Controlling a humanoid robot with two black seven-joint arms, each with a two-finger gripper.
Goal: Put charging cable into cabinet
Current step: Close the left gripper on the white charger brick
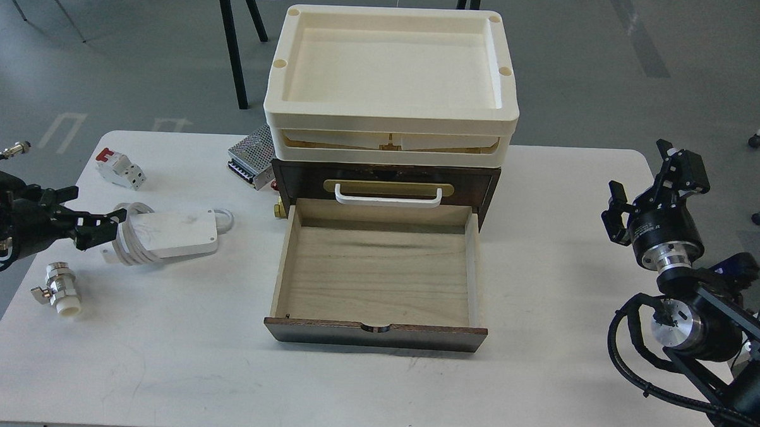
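Observation:
I should grab the adapter by its cord-wrapped end [130,239] with my left gripper next. Then the charging cable can go into the cabinet.
The charging cable [171,233], a flat white adapter with its cord wrapped round the left end, lies on the white table [539,371] left of the cabinet. The cabinet [488,182] is a dark brown box with a brass plate and a white handle [388,196]. Its pale wood drawer [378,273] is pulled out toward me and is empty. My left gripper [96,208] is open, low over the table at the cable's left end, with one finger [101,224] against the wrapped cord. My right gripper [647,172] is open and empty, raised at the table's right edge.
Cream plastic trays [390,116] are stacked on the cabinet. A perforated metal power supply [250,153] sits at the cabinet's back left. A white-and-red breaker [120,168] lies behind the cable, and a metal valve [58,287] in front of it.

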